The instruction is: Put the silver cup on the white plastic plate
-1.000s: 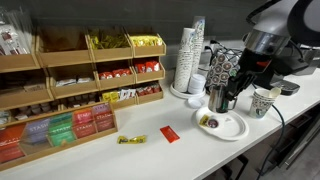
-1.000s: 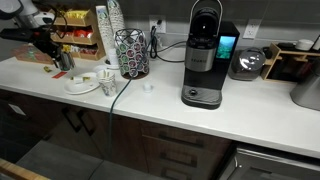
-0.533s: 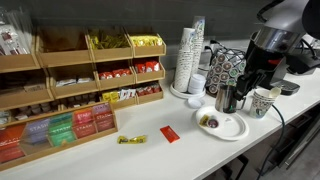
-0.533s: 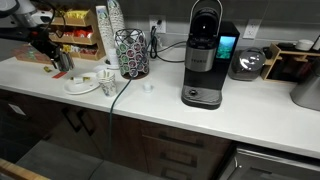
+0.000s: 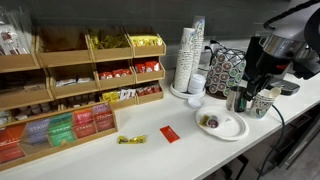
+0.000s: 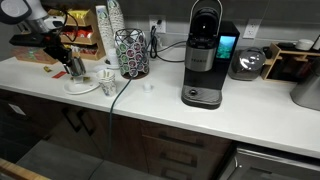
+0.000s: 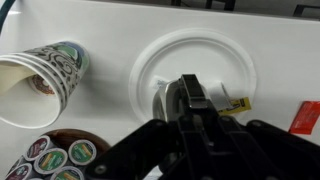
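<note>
The silver cup's bottom [image 5: 234, 109] hangs in the air, above the plate's flat middle, so the cup goes lower next before my gripper releases it.
My gripper [image 5: 242, 96] is shut on the silver cup [image 5: 238, 101] and holds it in the air, above the flat middle of the white plastic plate [image 5: 229, 128]. In the wrist view the cup [image 7: 166, 99] sits between the dark jaws [image 7: 190, 100], with the plate [image 7: 160, 58] spread directly beneath. In an exterior view the cup [image 6: 76, 68] hangs over the plate [image 6: 80, 88] under the gripper [image 6: 72, 64]. A small yellow packet [image 7: 237, 103] lies on the plate.
A patterned paper cup [image 5: 263, 102] stands close beside the gripper, also seen in the wrist view [image 7: 45, 85]. A tall stack of paper cups [image 5: 188, 58], a pod rack [image 5: 224, 68], a red packet [image 5: 170, 134] and tea shelves [image 5: 90, 85] are on the counter.
My gripper has carried the silver cup sideways, away from the cup stack and toward the patterned cup, until it is over the plate. The plate and the paper cups have not moved.
</note>
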Robot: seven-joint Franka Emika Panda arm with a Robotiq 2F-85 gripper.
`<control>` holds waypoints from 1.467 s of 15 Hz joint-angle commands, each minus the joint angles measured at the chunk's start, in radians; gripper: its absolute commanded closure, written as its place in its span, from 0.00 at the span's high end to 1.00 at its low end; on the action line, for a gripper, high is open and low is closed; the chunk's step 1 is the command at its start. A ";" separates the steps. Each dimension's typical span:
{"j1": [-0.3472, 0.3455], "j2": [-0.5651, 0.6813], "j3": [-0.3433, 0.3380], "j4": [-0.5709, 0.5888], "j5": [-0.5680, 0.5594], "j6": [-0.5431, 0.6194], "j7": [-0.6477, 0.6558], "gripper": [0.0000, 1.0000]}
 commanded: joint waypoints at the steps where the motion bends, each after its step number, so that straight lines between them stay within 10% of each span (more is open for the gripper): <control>1: -0.021 0.037 -0.005 -0.027 -0.057 0.093 0.033 0.04; 20: 0.008 0.220 -0.002 -0.008 -0.039 0.272 0.083 0.04; 21: 0.012 0.220 -0.001 -0.003 -0.046 0.253 0.085 0.42; 22: 0.015 0.219 -0.003 0.001 -0.057 0.233 0.085 0.42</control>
